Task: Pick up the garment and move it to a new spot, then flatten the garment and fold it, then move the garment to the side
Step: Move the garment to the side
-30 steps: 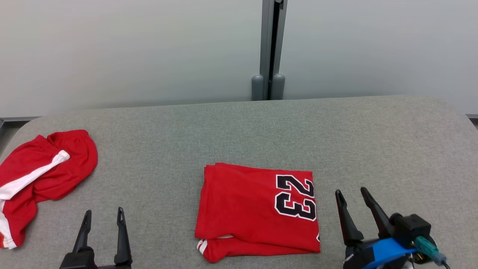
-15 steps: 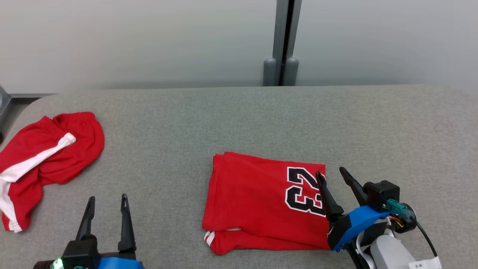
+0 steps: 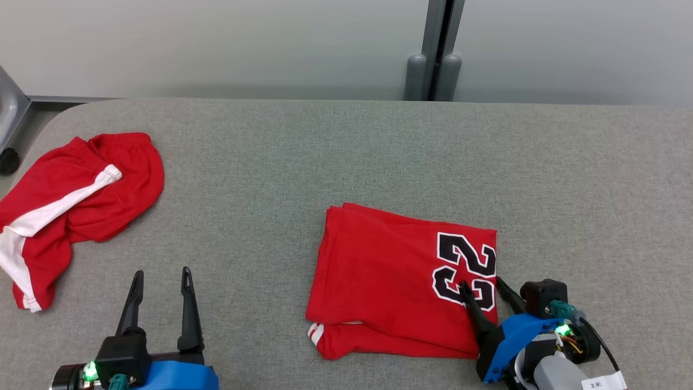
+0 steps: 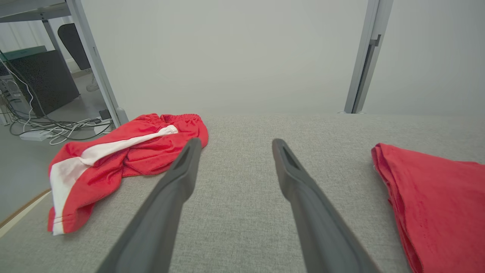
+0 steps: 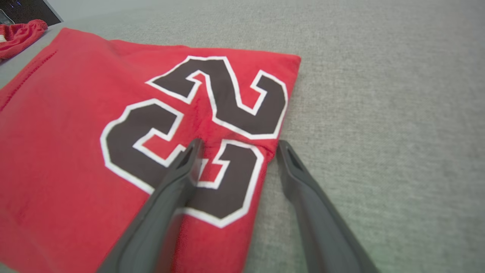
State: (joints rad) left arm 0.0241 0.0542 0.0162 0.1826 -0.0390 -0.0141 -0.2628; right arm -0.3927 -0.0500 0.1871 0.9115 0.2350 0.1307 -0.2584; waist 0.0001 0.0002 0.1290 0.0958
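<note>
The right gripper will next take hold of the folded jersey (image 3: 383,273) (image 5: 77,150) by its edge beside the black 23, to move it to a new spot.
The garment (image 3: 390,276) is a red jersey with a black 23, folded into a rectangle on the grey table (image 3: 346,151), right of centre. My right gripper (image 3: 481,283) is open and straddles the garment's right edge. In the right wrist view (image 5: 239,146) one finger lies over the number on the garment (image 5: 75,113) and the other over bare table. My left gripper (image 3: 162,272) stands open over bare table at the lower left, well clear of the garment (image 4: 435,204). Nothing sits between the fingers of the left gripper (image 4: 237,142).
Crumpled red shorts (image 3: 81,195) with a white stripe lie at the table's left edge, and the shorts (image 4: 125,151) are left of my left fingers. A grey post (image 3: 436,49) stands behind the table. Cables (image 4: 38,129) lie on the floor past the left edge.
The head camera has shifted, so the whole picture slid. My right gripper moved left onto the garment's right edge, from bare table beside it. The left gripper stays open in place.
</note>
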